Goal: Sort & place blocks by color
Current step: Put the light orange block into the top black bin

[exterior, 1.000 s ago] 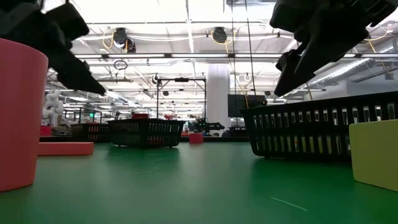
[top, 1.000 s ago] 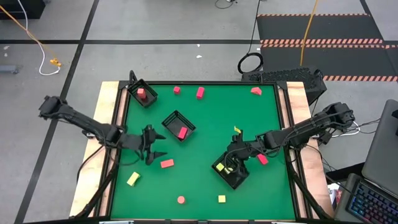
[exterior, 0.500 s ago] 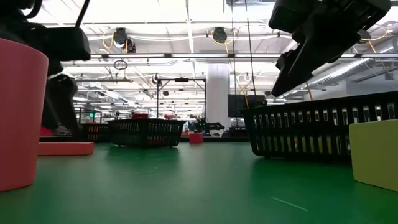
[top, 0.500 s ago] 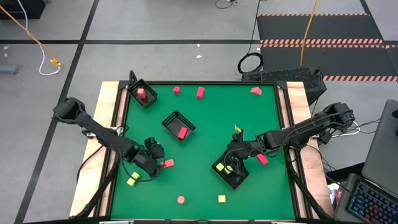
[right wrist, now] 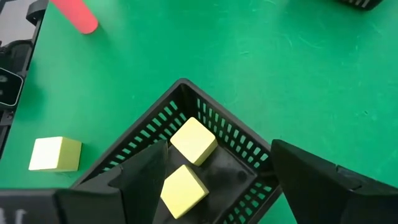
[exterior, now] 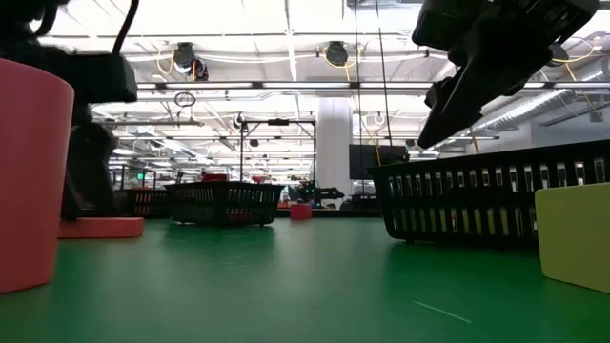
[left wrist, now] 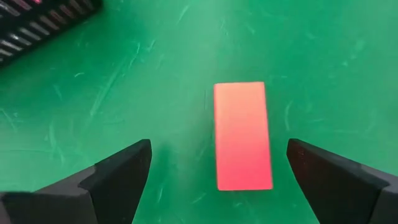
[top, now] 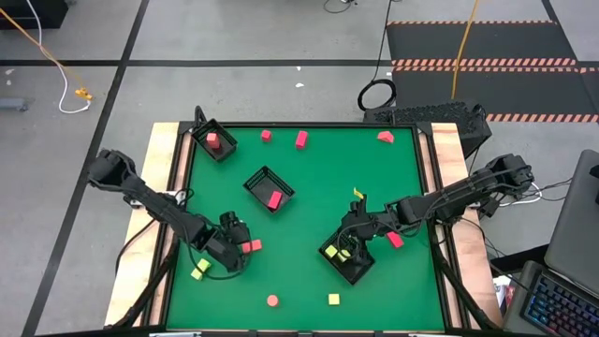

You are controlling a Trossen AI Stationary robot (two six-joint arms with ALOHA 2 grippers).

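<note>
My left gripper should grab the red bar (top: 252, 246) by its long sides next. Then the bar will go into the top black tray, where one block of the same color already lies.
My left gripper (left wrist: 217, 152) is open, low over the table, one finger on either side of a red bar (left wrist: 242, 137) that lies flat; neither finger touches it. From above, this gripper (top: 241, 247) is in the table's near-left part, beside the bar (top: 252, 246). My right gripper (right wrist: 217, 168) hangs open above a black tray (top: 347, 259). Two yellow cubes (right wrist: 193, 140) (right wrist: 183, 190) lie in that tray. Other red and yellow blocks lie scattered on the green mat.
A far-left tray (top: 225, 146) holds a red block (top: 213, 140); a middle tray (top: 260, 178) holds another (top: 274, 198). Loose: reds (top: 266, 135) (top: 301, 139) (top: 386, 137) (top: 395, 240), red round one (top: 272, 300), yellows (top: 199, 271) (top: 333, 300) (top: 357, 196). Wooden rims border the mat.
My left gripper has moved toward the table's near edge and down, from beside the middle tray to the red bar, and its open fingers now stand on either side of the bar. The bar has stayed in place.
</note>
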